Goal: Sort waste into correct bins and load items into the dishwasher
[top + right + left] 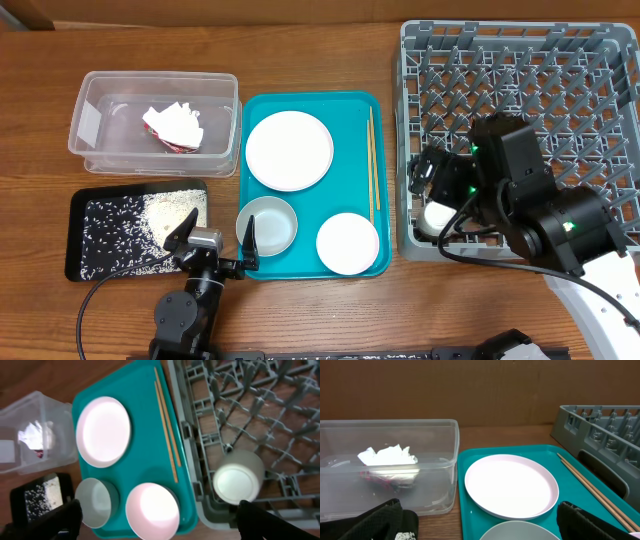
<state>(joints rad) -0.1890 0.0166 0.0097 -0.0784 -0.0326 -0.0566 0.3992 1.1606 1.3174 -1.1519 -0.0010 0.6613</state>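
Note:
My right gripper is to pinch the pink bowl's rim (376, 243) on the side facing the rack (560, 80) next, so that it can load the bowl tilted among the rack's wires.
The clear tub (95, 120) holds a crumpled red-and-white wrapper (170, 128). The black tray (90, 240) carries rice grains (165, 215). The teal tray (350, 110) holds the round plate (289, 150), greyish-white bowl (268, 224), pink bowl (347, 243) and chopsticks (371, 160). A small white cup (437, 216) lies in the grey dish rack (560, 80) at its front left corner. My left gripper (215, 240) is open and empty between the black tray and the greyish-white bowl. My right gripper (430, 185) is open and empty above the cup (237, 480).
The teal tray sits between the bins and the rack. The rack's upright pegs (260, 420) stand around the cup. Bare wooden table (320, 60) lies beyond the tray and tub.

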